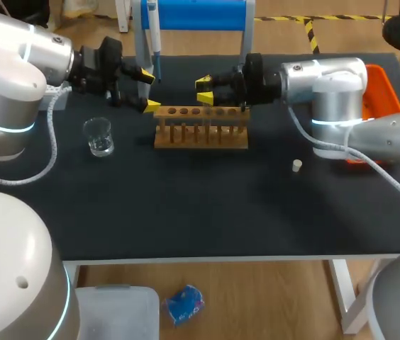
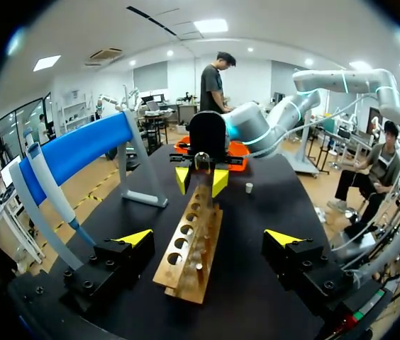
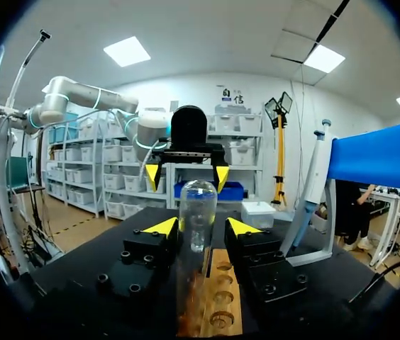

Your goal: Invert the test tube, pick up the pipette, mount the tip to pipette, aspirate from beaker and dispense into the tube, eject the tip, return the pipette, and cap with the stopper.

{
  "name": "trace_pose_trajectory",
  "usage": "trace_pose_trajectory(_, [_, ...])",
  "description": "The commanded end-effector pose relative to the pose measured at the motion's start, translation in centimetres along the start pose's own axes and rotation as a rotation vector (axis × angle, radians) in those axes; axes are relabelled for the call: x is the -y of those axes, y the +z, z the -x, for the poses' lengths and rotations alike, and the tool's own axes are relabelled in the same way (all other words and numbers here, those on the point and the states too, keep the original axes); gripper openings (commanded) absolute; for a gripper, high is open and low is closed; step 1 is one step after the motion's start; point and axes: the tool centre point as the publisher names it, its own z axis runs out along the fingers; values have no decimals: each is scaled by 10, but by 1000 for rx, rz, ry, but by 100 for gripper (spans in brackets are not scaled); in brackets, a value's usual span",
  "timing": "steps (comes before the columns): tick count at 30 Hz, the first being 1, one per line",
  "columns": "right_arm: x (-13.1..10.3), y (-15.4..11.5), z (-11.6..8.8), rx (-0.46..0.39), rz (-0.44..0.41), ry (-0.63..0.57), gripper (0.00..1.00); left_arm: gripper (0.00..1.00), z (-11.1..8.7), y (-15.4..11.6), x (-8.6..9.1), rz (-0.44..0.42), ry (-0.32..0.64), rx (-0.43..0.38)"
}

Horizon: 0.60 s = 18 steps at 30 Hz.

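Observation:
My right gripper grips the tube by its rounded end [image 3: 199, 193] next, to invert the clear test tube from the wooden rack [image 3: 223, 294].
A clear test tube [image 3: 198, 212] stands in the wooden rack [image 1: 200, 134], rounded end up. My right gripper [image 3: 203, 227] sits around the tube at the rack's near side, its fingers closing in on both sides with a small gap still showing. My left gripper [image 1: 149, 90] hangs wide open over the rack's left end, with nothing between its fingers. The pipette [image 1: 154, 35] hangs on the blue stand [image 1: 193, 14] behind the rack. A glass beaker [image 1: 99, 137] stands left of the rack. The small white stopper [image 1: 296, 166] lies on the mat to the right.
An orange tray [image 1: 381, 85] sits at the table's far right, beside my right arm. The dark mat [image 1: 200, 212] in front of the rack is bare down to the front edge.

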Motion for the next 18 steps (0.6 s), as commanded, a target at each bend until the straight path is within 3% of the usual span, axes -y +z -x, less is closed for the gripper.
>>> trace_pose_trajectory(1, [1, -3, 3, -4, 1, 0, 45, 100, 1, -1, 0, 2, -1, -2])
trace_pose_trajectory(11, [-1, -5, -7, 1, 2, 7, 46, 100, 1, -1, 0, 2, -1, -2])
trace_pose_trajectory(18, [-1, -5, -9, 2, 8, 9, 35, 100, 1, -1, 0, 2, -1, -2])
